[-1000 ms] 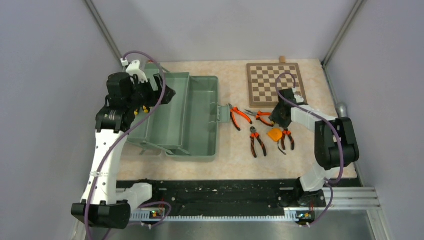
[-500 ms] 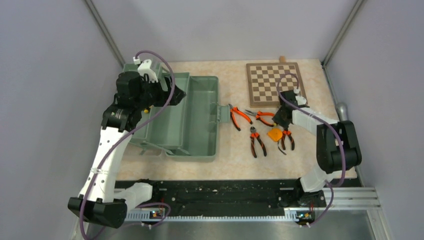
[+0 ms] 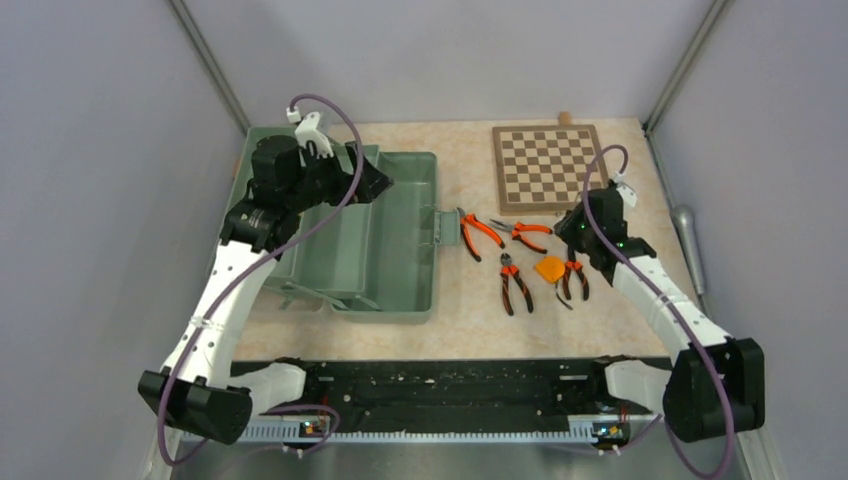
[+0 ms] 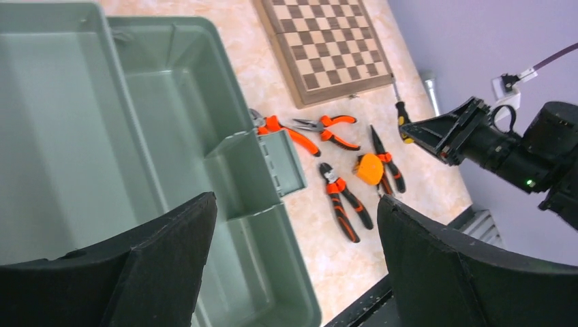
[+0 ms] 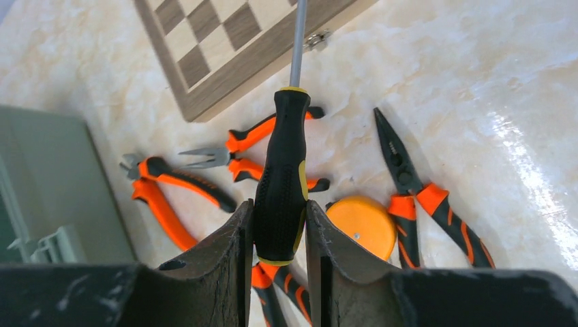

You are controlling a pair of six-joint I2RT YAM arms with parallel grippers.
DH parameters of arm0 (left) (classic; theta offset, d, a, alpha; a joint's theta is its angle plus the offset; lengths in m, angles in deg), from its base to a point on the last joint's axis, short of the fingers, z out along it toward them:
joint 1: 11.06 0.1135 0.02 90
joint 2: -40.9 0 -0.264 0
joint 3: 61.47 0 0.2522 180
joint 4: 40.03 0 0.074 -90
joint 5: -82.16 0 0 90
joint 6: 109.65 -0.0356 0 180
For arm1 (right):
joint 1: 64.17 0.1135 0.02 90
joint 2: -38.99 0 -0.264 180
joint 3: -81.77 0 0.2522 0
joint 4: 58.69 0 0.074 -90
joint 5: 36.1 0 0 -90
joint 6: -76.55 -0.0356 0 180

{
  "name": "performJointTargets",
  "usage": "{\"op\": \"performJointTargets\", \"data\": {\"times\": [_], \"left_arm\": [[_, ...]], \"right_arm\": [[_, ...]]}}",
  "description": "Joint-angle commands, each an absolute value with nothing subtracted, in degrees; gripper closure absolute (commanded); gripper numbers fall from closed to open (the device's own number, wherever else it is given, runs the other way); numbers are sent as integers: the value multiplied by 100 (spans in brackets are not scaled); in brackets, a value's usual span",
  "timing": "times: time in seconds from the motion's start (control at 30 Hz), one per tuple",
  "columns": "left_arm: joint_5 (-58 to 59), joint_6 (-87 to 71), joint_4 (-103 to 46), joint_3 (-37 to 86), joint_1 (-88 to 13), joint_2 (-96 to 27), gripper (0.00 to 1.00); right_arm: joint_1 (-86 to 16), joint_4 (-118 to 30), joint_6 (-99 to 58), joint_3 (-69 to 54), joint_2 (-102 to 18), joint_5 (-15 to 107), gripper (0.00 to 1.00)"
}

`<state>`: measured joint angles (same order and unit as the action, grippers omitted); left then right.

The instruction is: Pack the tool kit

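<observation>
Next, to pack the screwdriver (image 5: 283, 170) into the toolbox, my left gripper grabs its shaft (image 5: 298, 45) and leaves the screwdriver's handle to my right gripper.
The pale-green toolbox (image 3: 400, 255) lies open on the left of the table, and it also shows in the left wrist view (image 4: 163, 129). My left gripper (image 3: 381, 180) (image 4: 294, 201) is open and empty above the toolbox. My right gripper (image 3: 572, 228) (image 5: 279, 211) is shut on the black-and-yellow screwdriver (image 5: 283, 170) and holds it above the pliers, shaft pointing at the chessboard. Several orange-handled pliers (image 3: 478, 233) (image 5: 170, 184) lie right of the toolbox. The small orange tape measure (image 3: 549, 268) (image 5: 362, 225) lies among them.
A wooden chessboard (image 3: 550, 168) lies at the back right of the table. The toolbox's latch tab (image 3: 442, 225) sticks out toward the pliers. Grey walls close in both sides. The black arm-base rail (image 3: 450, 385) runs along the near edge.
My left gripper has moved right and farther back over the toolbox. My right arm has swung its elbow outward and down, and the gripper has drawn slightly right while holding the screwdriver.
</observation>
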<state>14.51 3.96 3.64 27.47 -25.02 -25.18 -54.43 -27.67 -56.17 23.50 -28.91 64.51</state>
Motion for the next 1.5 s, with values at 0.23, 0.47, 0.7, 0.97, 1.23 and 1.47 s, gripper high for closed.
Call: {"op": "performJointTargets", "data": {"times": [0.23,0.47,0.7,0.97,1.23,1.47], "left_arm": [[1673,1856,-1613,2253,-3416,-2928,8],[1177,2405,-2430,2115,-3880,-3323,9],[780,2749,-2546,2273,-4117,-3800,10],[782,3107,-2719,2318,-4454,-4267,17],[745,3198,-3050,2374,-4568,-4338,75],[422,2414,-2430,2658,-4520,-4108,100]], "right_arm": [[-4045,-4522,-5421,2889,-1616,5594,100],[-3086,-4989,-5229,2571,-1586,5498,100],[-2358,-5245,-5088,2335,-1663,5478,100],[-1949,-5354,-4954,2225,-1714,5414,100],[-1754,-5400,-4822,2272,-1770,5408,100],[-1757,-5266,-4683,2313,-1768,5539,80]]}}
